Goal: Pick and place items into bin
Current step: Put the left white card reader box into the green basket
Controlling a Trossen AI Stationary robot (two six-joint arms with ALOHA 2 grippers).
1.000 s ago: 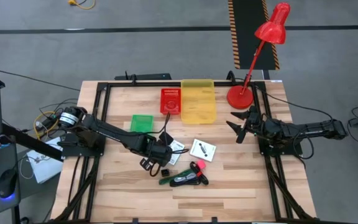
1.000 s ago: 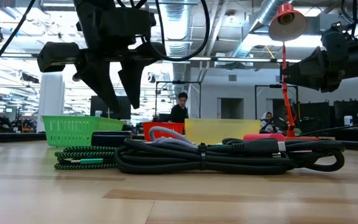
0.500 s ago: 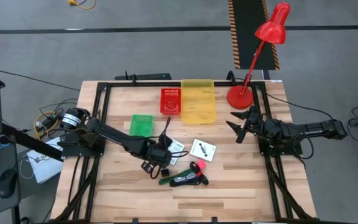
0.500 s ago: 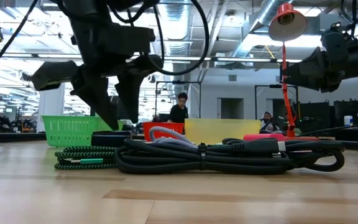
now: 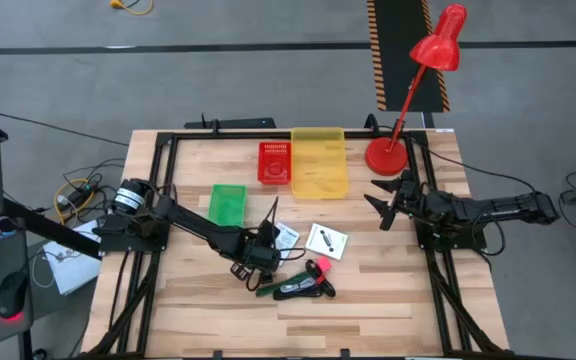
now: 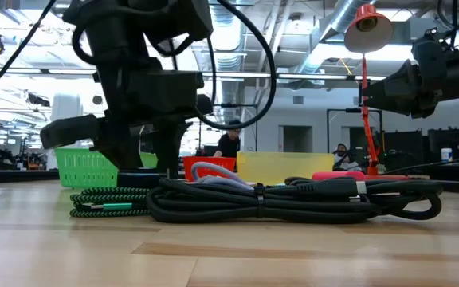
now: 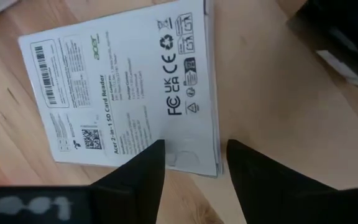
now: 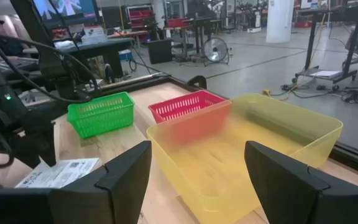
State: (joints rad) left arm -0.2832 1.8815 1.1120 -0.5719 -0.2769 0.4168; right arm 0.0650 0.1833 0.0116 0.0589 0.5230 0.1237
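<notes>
The white printed packet needs to go into the green basket. My left gripper will first grip it by its corner (image 7: 204, 159) beside the FCC mark.
A white printed packet (image 7: 123, 93) lies flat on the table, also visible in the high view as the packet (image 5: 285, 237). My left gripper (image 7: 191, 163) points steeply down over one short edge of it, open, one finger over the packet and one over bare wood. Beside it lie a white square packet with a black mark (image 5: 326, 241), a pink-tipped piece (image 5: 319, 267), a coiled black cable (image 6: 293, 199) and a green braided cord (image 6: 106, 202). My right gripper (image 5: 383, 200) waits open at the table's right side. My left gripper comes from above, slanting, with its fingertips (image 7: 145, 168) low over the packet's short edge (image 7: 194, 163) near a corner. I cannot tell whether they touch the packet, which lies flat on the table.
A green basket (image 5: 228, 200), a red basket (image 5: 275, 162) and a yellow bin (image 5: 319, 160) stand along the far side. A red desk lamp (image 5: 393, 155) stands at the far right. A black frame (image 5: 168, 140) runs around the table.
My left gripper has come down toward the table over the white printed packet and has stayed open. The packet and the other items have kept their places.
</notes>
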